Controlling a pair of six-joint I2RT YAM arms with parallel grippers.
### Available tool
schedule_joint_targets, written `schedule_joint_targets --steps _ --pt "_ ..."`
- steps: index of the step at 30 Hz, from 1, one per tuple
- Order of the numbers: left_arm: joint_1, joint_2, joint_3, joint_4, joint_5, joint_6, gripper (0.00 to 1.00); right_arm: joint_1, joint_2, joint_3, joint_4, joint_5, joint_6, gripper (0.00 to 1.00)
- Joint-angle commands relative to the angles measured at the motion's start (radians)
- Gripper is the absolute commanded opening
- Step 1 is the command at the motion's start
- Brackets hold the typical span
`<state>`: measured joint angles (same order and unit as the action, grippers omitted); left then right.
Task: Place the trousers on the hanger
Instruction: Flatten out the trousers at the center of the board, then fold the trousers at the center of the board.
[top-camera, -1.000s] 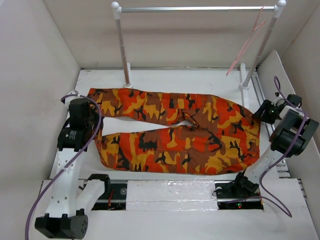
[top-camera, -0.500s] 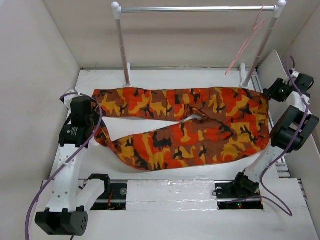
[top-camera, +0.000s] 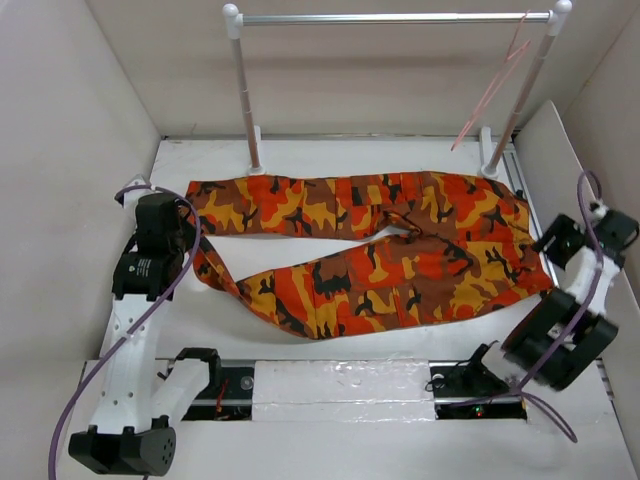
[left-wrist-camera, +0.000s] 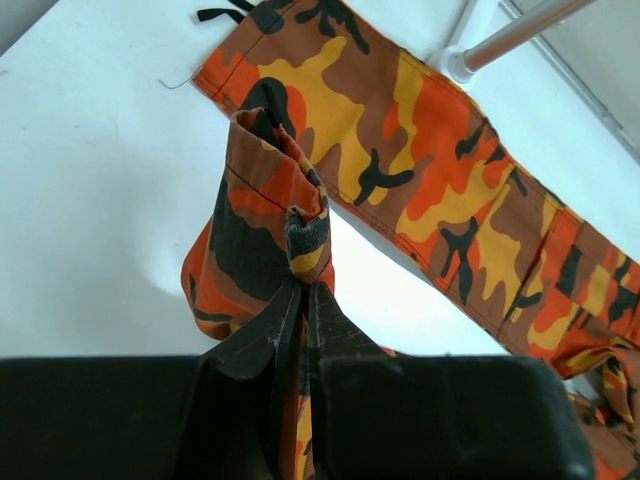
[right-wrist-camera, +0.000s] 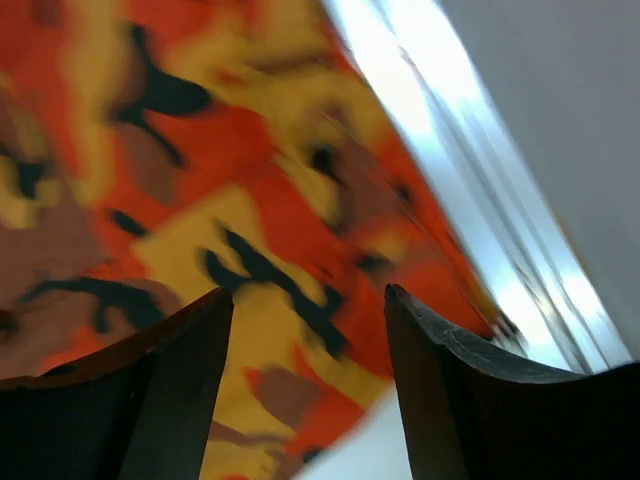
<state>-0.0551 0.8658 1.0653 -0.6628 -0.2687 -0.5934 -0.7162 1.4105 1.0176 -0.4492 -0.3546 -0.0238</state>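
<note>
The trousers need to be folded leg over leg for the hanger (top-camera: 492, 90), so my right gripper should next pick up the trousers' waist at its near corner (top-camera: 543, 284).
The camouflage trousers (top-camera: 380, 250) lie spread across the white table, waist to the right, two legs running left. My left gripper (top-camera: 193, 252) is shut on the hem of the near leg (left-wrist-camera: 290, 235) and holds it bunched up off the table. My right gripper (top-camera: 552, 240) is open and empty, just off the waist's right edge; the cloth (right-wrist-camera: 230, 190) shows blurred between its jaws. The pale-pink wire hanger (top-camera: 492, 90) hangs by its hook from the right end of the silver bar (top-camera: 395, 18).
The silver bar rests on two white posts (top-camera: 243, 95) at the back of the table. White walls close in left, right and behind. A rail (top-camera: 520, 185) runs along the table's right edge. The arm bases stand at the near edge.
My right gripper has let go of the waist and pulled back toward the near right. The trousers were dragged right and back, then settled flat. My left gripper keeps its hold on the hem.
</note>
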Motion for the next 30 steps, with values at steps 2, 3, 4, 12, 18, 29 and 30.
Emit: schedule_joint_targets --steps 2,3,4,12,18,29,30 --pt "-0.003 -0.039 0.006 0.038 0.031 -0.008 0.00 -0.114 -0.214 -0.207 0.027 0.100 0.022 0.67" --pt "-0.003 -0.040 0.007 0.037 0.036 -0.008 0.00 -0.123 -0.235 -0.259 0.033 0.101 0.056 0.67" --pt "-0.003 -0.042 0.005 0.035 0.046 -0.009 0.00 -0.132 -0.252 -0.278 0.037 0.103 0.070 0.67" --pt "-0.003 -0.056 -0.037 0.040 0.013 -0.006 0.00 -0.184 -0.087 -0.349 0.156 0.020 0.177 0.66" --pt "0.006 -0.042 0.016 0.014 -0.023 -0.008 0.00 -0.184 -0.084 -0.413 0.199 0.075 0.265 0.59" --pt "0.026 -0.019 0.051 0.019 -0.101 0.004 0.00 -0.195 -0.077 -0.327 0.057 0.137 0.161 0.00" --pt "0.035 -0.011 0.058 0.026 -0.119 0.001 0.00 -0.195 -0.120 -0.314 0.019 0.141 0.112 0.00"
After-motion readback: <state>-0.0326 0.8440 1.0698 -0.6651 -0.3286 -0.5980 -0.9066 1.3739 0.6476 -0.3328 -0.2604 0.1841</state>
